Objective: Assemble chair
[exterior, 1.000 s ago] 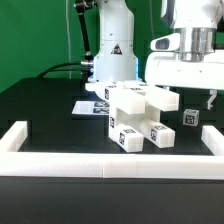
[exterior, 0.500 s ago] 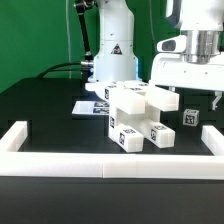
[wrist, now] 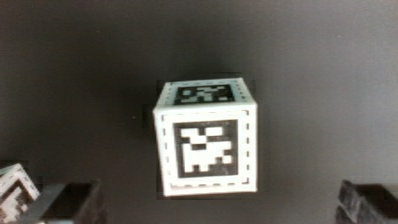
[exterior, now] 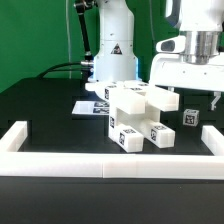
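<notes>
The small tagged block has to be added to the chair's white parts. My gripper should grab the block's opposite sides, on either side of the tags.
The chair's white tagged parts lie bunched in the middle of the black table: flat panels and square legs leaning on one another. One small tagged block stands apart on the exterior view's right. My gripper hangs just above that block, open and holding nothing. In the wrist view the block stands upright on the dark table, with tags on its top and on one side. My gripper frames it, with the dark fingers far apart at either edge and not touching it.
The marker board lies flat behind the pile, in front of the white robot base. A low white border wall runs along the front, with corner pieces at the exterior view's left and right.
The gripper has shifted slightly toward the exterior view's right. Its jaws stay wide open. The parts have not moved.
</notes>
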`<state>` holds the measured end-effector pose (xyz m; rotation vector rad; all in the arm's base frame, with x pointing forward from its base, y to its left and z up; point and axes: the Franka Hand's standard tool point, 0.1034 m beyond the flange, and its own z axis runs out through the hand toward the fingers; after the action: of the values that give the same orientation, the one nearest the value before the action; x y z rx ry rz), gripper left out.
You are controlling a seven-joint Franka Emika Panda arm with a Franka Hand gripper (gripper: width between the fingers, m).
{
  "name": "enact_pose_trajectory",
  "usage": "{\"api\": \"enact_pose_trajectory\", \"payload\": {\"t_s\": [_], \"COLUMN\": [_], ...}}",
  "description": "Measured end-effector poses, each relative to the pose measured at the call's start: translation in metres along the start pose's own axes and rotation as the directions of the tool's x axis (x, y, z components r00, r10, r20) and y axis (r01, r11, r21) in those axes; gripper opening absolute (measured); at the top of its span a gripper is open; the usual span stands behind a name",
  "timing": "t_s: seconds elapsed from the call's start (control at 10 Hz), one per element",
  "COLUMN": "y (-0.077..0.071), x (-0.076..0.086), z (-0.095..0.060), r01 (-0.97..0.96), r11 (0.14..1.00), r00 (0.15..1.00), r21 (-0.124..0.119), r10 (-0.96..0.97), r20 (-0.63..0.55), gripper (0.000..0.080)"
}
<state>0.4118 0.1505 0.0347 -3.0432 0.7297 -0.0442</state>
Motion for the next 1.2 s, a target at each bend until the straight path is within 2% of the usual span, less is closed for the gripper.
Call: {"api": "enact_pose_trajectory", "payload": {"t_s": [0.2,0.5,0.7,0.9,1.0,1.1,1.2], "y": [0.001,0.001,-0.002,-0.003,-0.005,-0.007,-0.007], "x": [0.005,-0.004,-0.016,-0.017,-0.017,-0.017,-0.016], "z": [0.001,0.010,0.020,0.022,0.023,0.022,0.022], "r01": [-0.016,-0.001,0.017,0.020,0.022,0.024,0.023], "r11": [1.000,1.000,0.999,0.999,0.999,0.999,0.999], "r00": [1.000,1.000,1.000,0.999,0.999,0.999,0.999], "r21": [-0.006,-0.024,-0.038,-0.041,-0.041,-0.039,-0.039], "r10": [0.016,0.002,-0.016,-0.019,-0.021,-0.023,-0.022], "r20": [0.017,0.024,0.026,0.027,0.027,0.025,0.025], "gripper": [0.0649,0.0649,0.0649,0.0649,0.0601,0.0601,0.0426]}}
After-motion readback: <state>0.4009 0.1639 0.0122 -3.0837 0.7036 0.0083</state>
